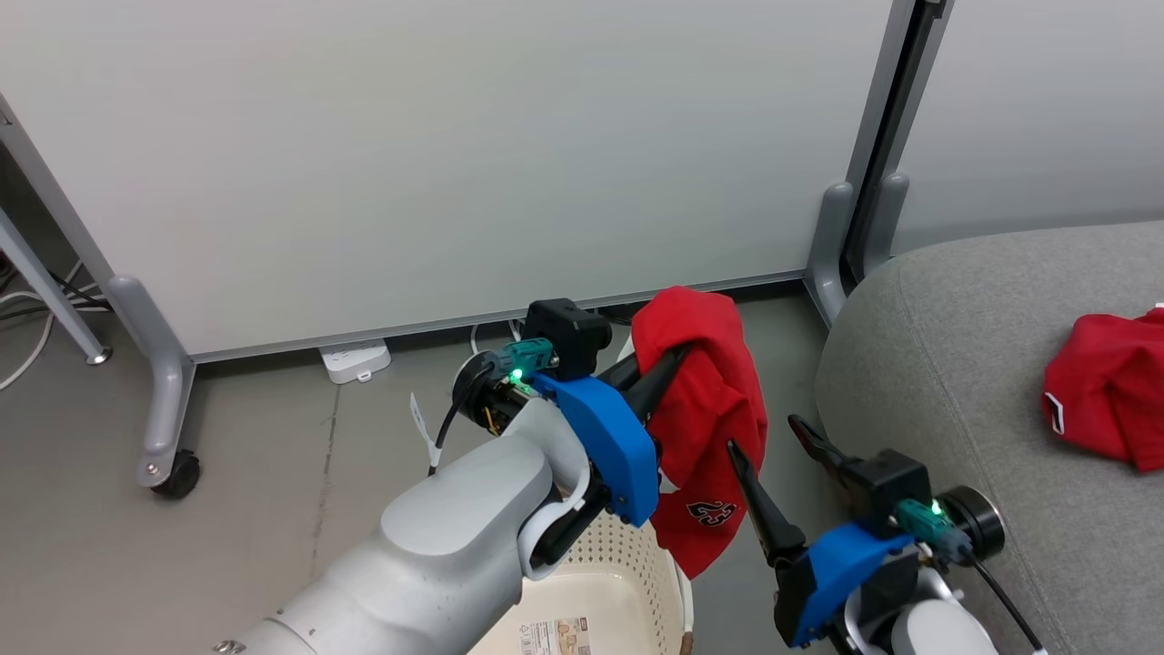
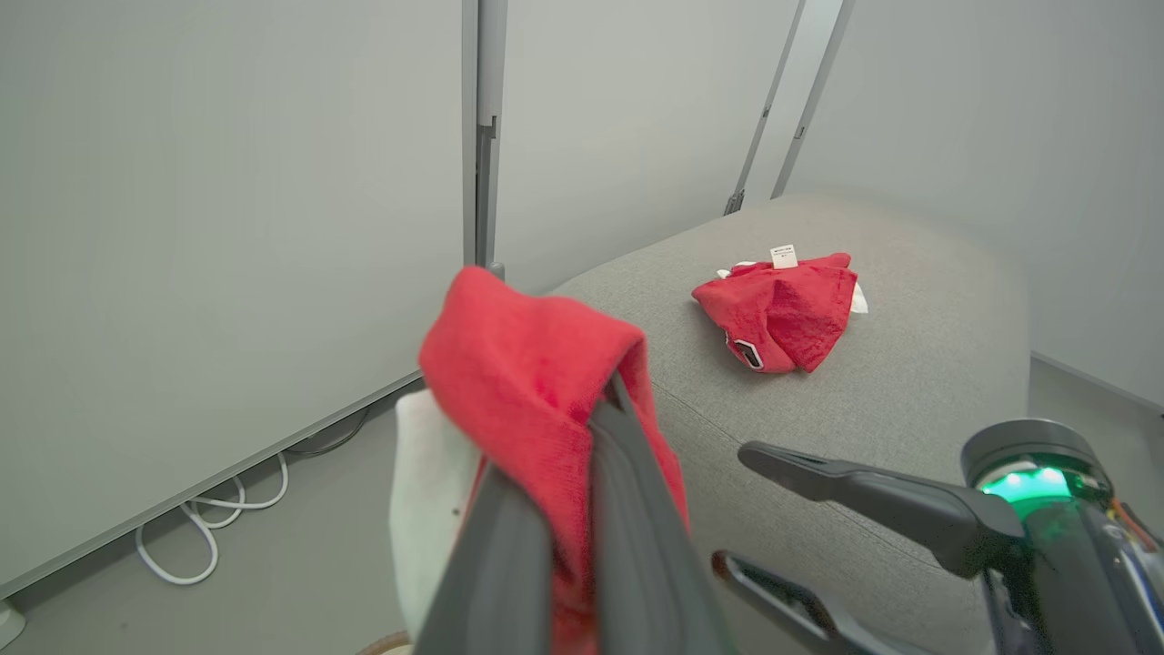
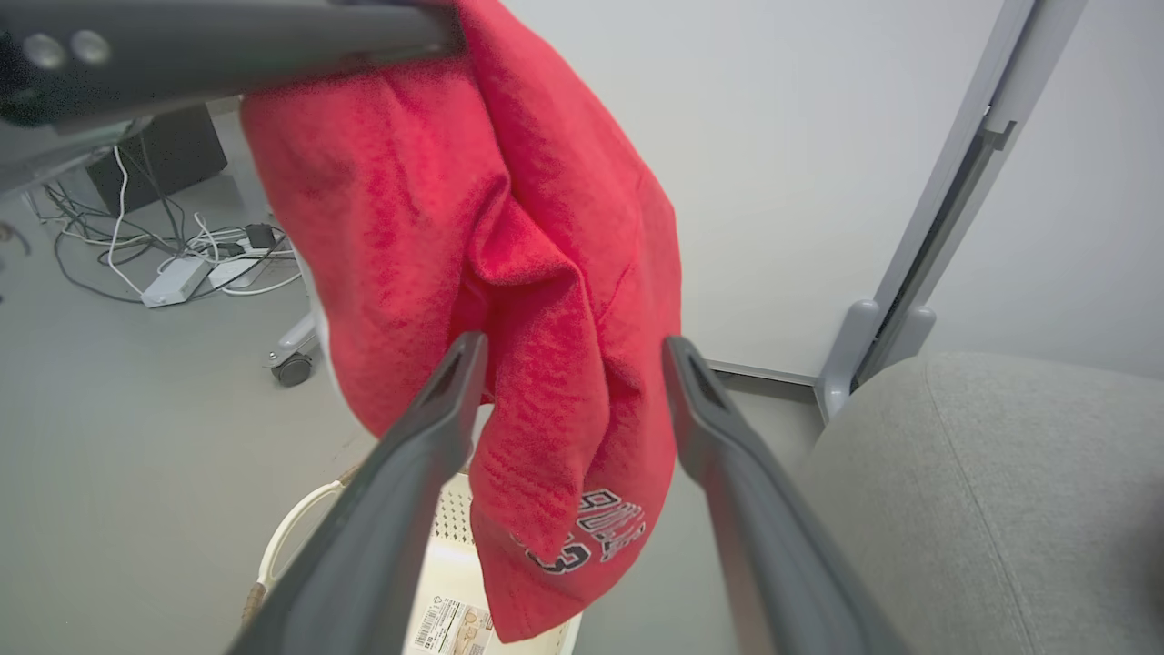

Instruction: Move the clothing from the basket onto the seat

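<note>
The red garment point(image 1: 698, 513) hangs slack below my left gripper. Next, my right gripper pinches the garment by its gathered, hanging folds.
My left gripper point(image 1: 668, 359) is shut on a piece of the clothing, a red garment point(image 1: 714, 400) with the number 23, which hangs from its fingers above the white perforated basket point(image 1: 627, 582). In the left wrist view the red fabric point(image 2: 523, 364) drapes over the shut fingertips point(image 2: 609, 409). My right gripper point(image 1: 768, 441) stands open just right of the hanging garment, and in its wrist view the red cloth point(image 3: 509, 227) hangs beyond the spread fingers point(image 3: 436, 409). A second red garment point(image 1: 1105, 387) lies crumpled on the grey seat point(image 1: 955, 364).
White partition panels stand behind, with grey feet point(image 1: 832, 246) and a castor point(image 1: 177, 473) on the grey floor. A white power strip point(image 1: 356, 359) and cables lie along the panel base. The basket point(image 3: 446, 564) has a label sticker inside.
</note>
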Available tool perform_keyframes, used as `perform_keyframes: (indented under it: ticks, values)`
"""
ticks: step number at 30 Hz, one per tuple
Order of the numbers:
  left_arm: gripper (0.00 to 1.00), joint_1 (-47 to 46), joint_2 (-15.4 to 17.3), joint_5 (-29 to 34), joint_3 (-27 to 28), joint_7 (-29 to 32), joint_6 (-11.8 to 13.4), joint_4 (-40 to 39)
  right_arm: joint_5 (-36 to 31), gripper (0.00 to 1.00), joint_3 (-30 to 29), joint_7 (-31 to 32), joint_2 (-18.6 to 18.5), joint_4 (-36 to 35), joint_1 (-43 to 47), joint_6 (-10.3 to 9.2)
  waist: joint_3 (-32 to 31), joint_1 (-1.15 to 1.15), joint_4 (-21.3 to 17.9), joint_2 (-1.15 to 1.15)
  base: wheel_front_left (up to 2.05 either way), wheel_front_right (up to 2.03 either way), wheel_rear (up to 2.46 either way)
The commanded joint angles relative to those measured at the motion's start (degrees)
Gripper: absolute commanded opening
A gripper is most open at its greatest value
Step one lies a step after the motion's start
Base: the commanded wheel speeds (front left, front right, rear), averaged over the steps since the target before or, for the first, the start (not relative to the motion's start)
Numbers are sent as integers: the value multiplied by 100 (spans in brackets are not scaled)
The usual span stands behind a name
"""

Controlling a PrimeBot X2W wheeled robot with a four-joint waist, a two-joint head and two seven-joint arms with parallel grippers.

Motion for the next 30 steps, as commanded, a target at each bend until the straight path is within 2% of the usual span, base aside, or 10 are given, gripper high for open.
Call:
perform_keyframes:
  ticks: [1,12,22,23,24,25,30]
  values:
    - [0,-62,8,-35,-48,-32,23,5,31,100,64,18,-67,107,-169,-5,1,0,-6,0,0,0,0]
    - [0,-151,8,-225,-230,-84,10,-10,377,100,1149,173,-374,1594,-1486,-5,38,0,19,0,0,0,0]
    - [0,-181,6,-365,-316,-160,22,-85,968,100,2300,-269,-116,3125,-2644,-5,91,0,-7,0,0,0,0]
    - [0,-180,7,-367,-325,-165,20,-86,1046,80,2361,-324,-79,3257,-2720,-5,91,0,-8,0,0,0,0]
    - [0,-178,7,-377,-335,-171,19,-87,1101,27,2408,-375,-53,3386,-2795,-5,91,0,-7,0,0,0,0]
    - [0,-178,8,-387,-342,-174,18,-91,1147,0,2460,-447,-25,3505,-2871,-5,90,0,-5,0,0,0,0]
    - [0,-207,7,-421,-373,-201,23,-83,1365,0,2645,-783,47,3958,-3093,-5,80,0,8,0,0,0,0]
